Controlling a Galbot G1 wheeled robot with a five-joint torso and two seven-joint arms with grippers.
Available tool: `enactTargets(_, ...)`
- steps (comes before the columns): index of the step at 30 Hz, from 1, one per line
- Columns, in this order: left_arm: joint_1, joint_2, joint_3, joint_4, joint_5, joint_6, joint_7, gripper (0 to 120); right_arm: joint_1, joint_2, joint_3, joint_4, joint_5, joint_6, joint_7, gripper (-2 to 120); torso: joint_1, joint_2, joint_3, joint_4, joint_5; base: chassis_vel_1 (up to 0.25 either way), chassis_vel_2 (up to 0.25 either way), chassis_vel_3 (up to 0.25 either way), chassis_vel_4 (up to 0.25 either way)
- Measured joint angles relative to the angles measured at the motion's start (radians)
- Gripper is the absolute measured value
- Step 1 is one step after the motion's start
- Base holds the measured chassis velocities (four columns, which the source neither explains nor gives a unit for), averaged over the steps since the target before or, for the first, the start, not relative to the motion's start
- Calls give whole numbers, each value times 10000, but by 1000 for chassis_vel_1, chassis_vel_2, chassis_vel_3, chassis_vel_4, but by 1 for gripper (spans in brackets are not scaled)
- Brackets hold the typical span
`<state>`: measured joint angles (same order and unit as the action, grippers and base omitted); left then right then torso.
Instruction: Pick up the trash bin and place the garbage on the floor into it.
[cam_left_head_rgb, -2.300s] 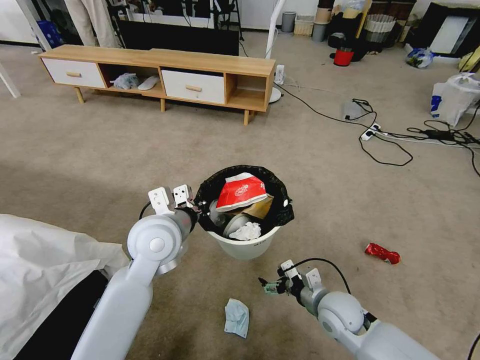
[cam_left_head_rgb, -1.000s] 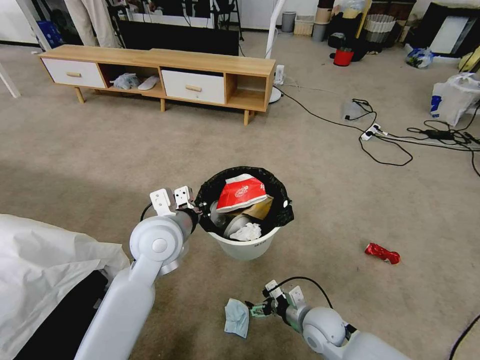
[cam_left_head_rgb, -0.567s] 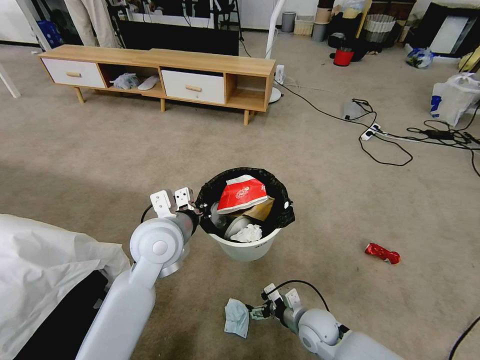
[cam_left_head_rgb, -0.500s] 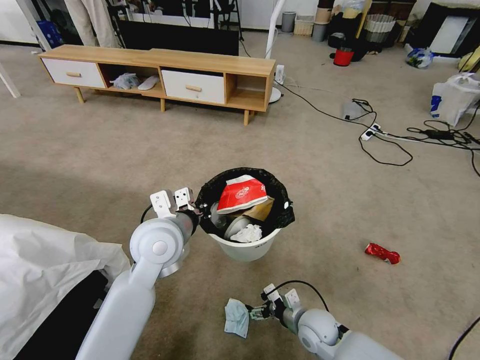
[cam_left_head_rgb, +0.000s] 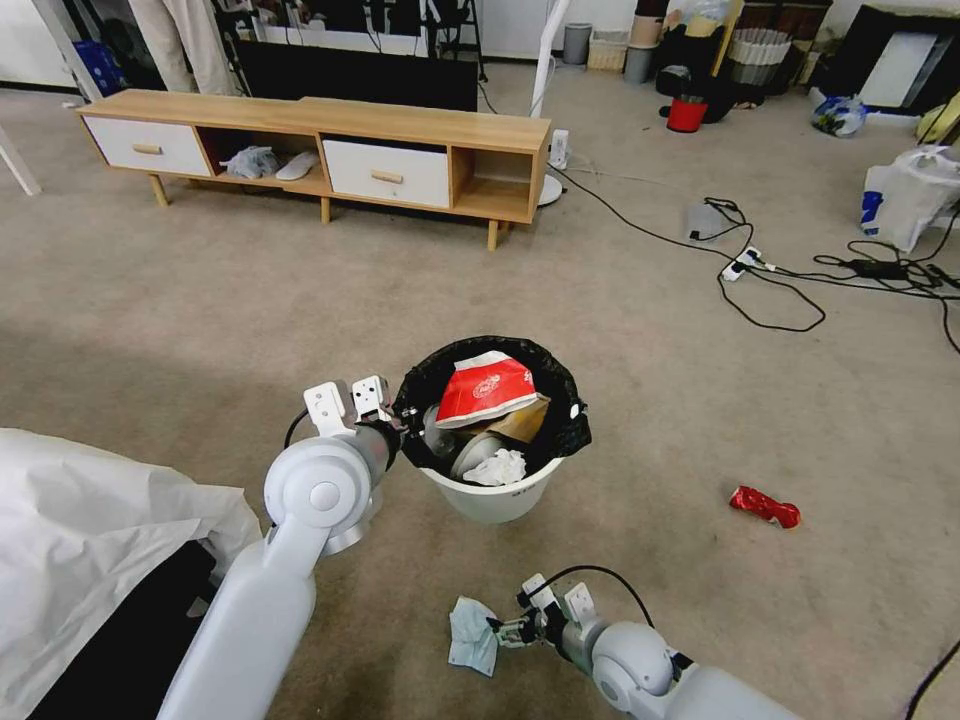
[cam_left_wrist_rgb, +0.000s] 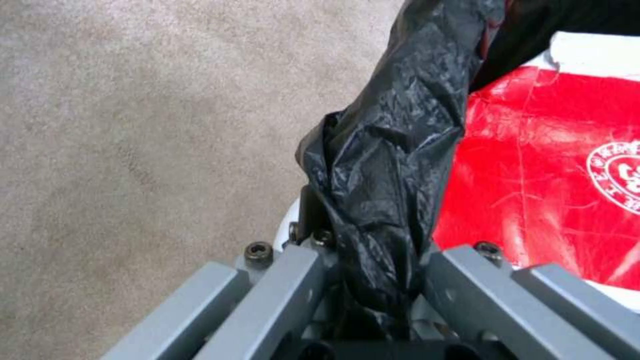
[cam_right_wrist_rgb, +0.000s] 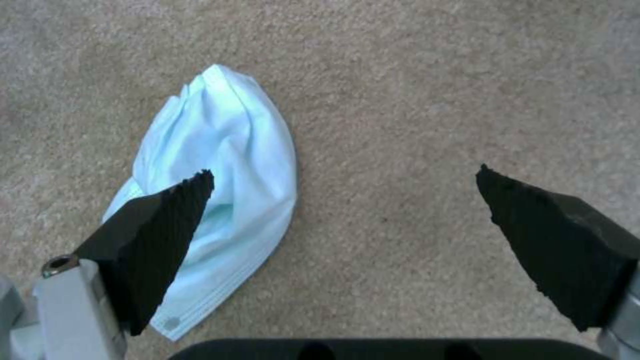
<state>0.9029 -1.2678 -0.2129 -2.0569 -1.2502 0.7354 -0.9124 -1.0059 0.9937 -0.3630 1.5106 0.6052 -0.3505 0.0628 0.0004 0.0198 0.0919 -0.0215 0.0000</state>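
I should grab the light blue mask (cam_left_head_rgb: 472, 634) by the middle of its long edge with my right gripper next, to drop it into the trash bin.
The trash bin (cam_left_head_rgb: 492, 494) is white with a black bag folded over its rim, and it holds a red-white packet (cam_left_head_rgb: 487, 386), a brown paper bag and a white tissue (cam_left_head_rgb: 497, 467). My left gripper (cam_left_head_rgb: 399, 424) is shut on the bin's rim, pinching the black bag (cam_left_wrist_rgb: 390, 165) beside the packet (cam_left_wrist_rgb: 547, 175). A light blue mask (cam_left_head_rgb: 472, 634) lies on the carpet in front of the bin. My right gripper (cam_left_head_rgb: 503, 632) hovers low at the mask's right edge, open. One fingertip (cam_right_wrist_rgb: 175, 205) is over the mask (cam_right_wrist_rgb: 230, 150), the other over bare carpet. A crushed red can (cam_left_head_rgb: 764, 506) lies to the right.
A wooden TV cabinet (cam_left_head_rgb: 330, 150) stands at the back. Black cables and a power strip (cam_left_head_rgb: 742, 264) trail over the carpet at right, near a white shopping bag (cam_left_head_rgb: 905, 200). A red bucket (cam_left_head_rgb: 687, 113) sits far back. White cloth (cam_left_head_rgb: 90, 520) covers the near left.
My right gripper has come down and leftward from beside the bin to the mask's edge. The left arm and the bin have barely moved.
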Motion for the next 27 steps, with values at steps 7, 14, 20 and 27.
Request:
enactTargets(7,32,0,-42,-2,12,0,16,2,91,93,-191,-153,7,49,-16,100,0,0,0,0,0,0,0,0,0)
enactTargets(14,50,2,-61,-8,43,0,39,2,250,243,-343,-419,-5,133,-56,100,0,0,0,1,0,0,0,0,0)
enactTargets(20,67,-10,-71,-8,62,0,68,2,273,321,-383,-609,-30,172,-93,99,0,1,0,0,0,0,0,0,0)
enactTargets(27,104,12,-106,-26,75,0,110,2,336,453,-522,-781,-50,189,-135,86,0,0,0,0,0,0,0,0,0)
